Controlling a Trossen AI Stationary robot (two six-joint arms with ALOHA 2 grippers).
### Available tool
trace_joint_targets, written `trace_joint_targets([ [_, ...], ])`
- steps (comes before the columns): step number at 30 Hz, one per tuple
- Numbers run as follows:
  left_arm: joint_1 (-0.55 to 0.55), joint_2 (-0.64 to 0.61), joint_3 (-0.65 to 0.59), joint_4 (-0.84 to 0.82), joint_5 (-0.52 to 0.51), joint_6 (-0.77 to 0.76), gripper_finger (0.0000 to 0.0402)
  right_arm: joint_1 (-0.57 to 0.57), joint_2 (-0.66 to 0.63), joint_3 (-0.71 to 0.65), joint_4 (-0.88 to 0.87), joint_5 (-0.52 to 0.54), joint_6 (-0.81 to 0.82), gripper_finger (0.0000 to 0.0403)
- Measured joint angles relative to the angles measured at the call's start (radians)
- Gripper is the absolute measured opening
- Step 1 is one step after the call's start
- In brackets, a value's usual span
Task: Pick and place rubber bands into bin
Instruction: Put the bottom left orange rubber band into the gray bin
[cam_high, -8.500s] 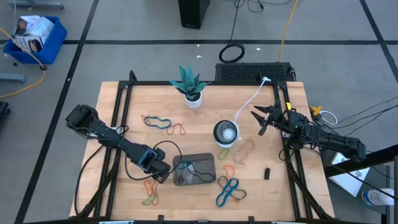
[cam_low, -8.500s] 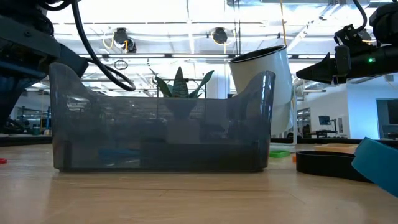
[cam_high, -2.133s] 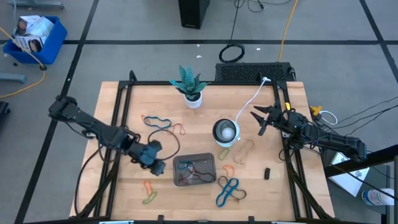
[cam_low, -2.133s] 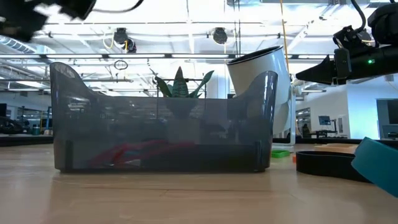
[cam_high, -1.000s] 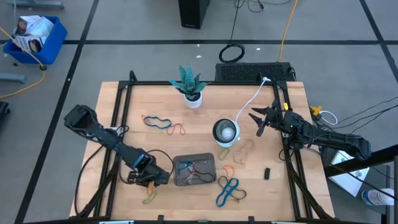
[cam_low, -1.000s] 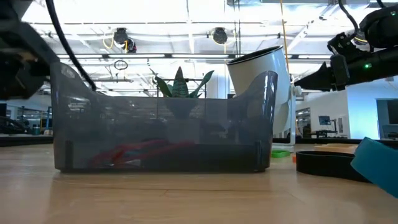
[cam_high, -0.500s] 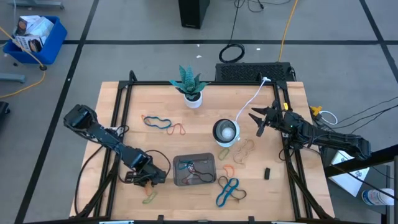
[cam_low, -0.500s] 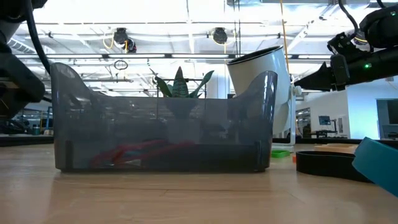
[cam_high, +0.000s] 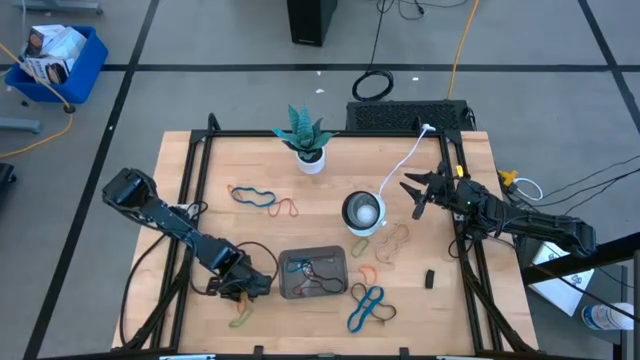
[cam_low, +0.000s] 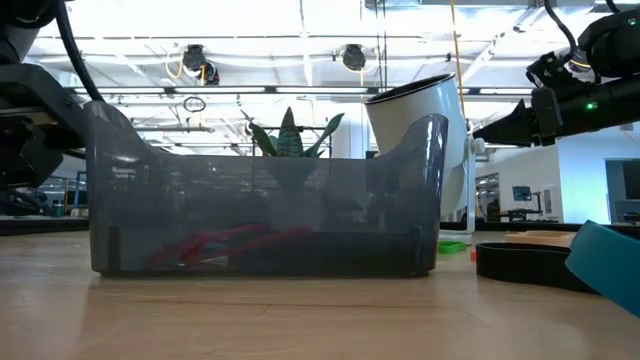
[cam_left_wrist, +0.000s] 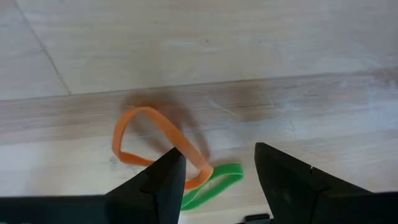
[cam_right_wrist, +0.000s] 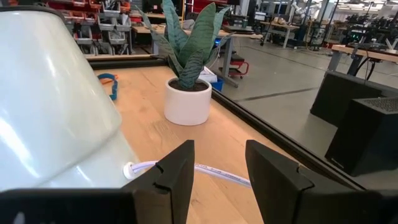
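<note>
The orange rubber band needs to go into the bin (cam_high: 335, 290), so my left gripper will next grab that band by its end overlapping the green band (cam_high: 242, 308).
The dark grey bin (cam_high: 335, 290) stands near the table's front middle, with red, blue and dark rubber bands in it (cam_low: 230, 243). My left gripper (cam_high: 245, 288) is open and low, just left of the bin. In the left wrist view its fingers (cam_left_wrist: 219, 152) stand over one end of an orange band (cam_left_wrist: 152, 143) that lies flat on the table beside a green band (cam_left_wrist: 211, 186). My right gripper (cam_high: 413, 196) is open and empty (cam_right_wrist: 219, 149), raised at the far right near the white bowl (cam_high: 363, 213).
Loose bands lie on the table: blue (cam_high: 253, 195) and orange (cam_high: 288, 208) far left of the bowl, tan (cam_high: 395, 240), orange (cam_high: 365, 272), and blue (cam_high: 368, 305) right of the bin. A potted plant (cam_high: 305, 135), a white cable (cam_high: 400, 165) and a small black piece (cam_high: 429, 278) are nearby.
My left gripper has come down and toward the front, beside the bin's left side, above the orange band. The bands and the bin lie as before.
</note>
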Motion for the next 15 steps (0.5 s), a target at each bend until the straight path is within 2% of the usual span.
trace_joint_targets([
  [15,-0.002,0.000,0.002,-0.005,-0.012,0.038,0.0197,0.000,0.000,0.000,0.000,0.000,-0.005,0.0141],
])
